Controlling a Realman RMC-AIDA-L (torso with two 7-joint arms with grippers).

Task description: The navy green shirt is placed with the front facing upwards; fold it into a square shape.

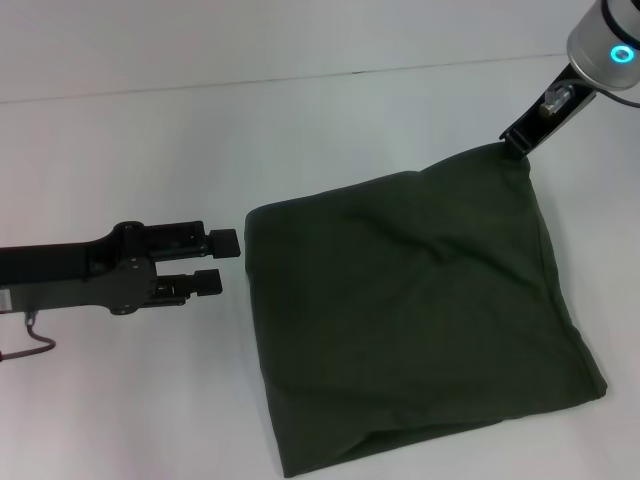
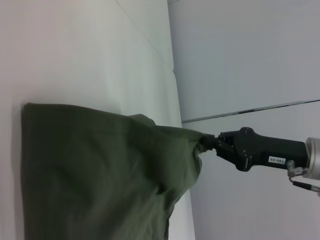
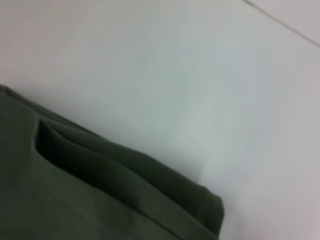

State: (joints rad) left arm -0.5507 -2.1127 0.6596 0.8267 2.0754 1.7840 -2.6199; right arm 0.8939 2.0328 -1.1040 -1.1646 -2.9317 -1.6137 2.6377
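Note:
The shirt corner (image 1: 512, 160) is up at the shirt's far edge, so it is too early to open. The corner in my right gripper should go about 3 cm in toward the shirt's middle and about 1 cm down first.
The navy green shirt (image 1: 410, 320) lies folded into a rough square on the white table, plain green side up; the chest print and the neck label are hidden. My right gripper (image 1: 516, 143) is shut on the shirt's far right corner and holds that corner slightly lifted; the left wrist view shows it (image 2: 207, 142) pinching the cloth (image 2: 100, 170). My left gripper (image 1: 222, 262) is open and empty, just off the shirt's left edge and not touching it. The right wrist view shows layered folds of the shirt (image 3: 100, 190) and the white table.
The white table (image 1: 130, 140) carries the shirt. A seam line in the table surface (image 1: 300, 75) runs across the far side. A thin cable (image 1: 30, 340) hangs under my left arm at the left edge.

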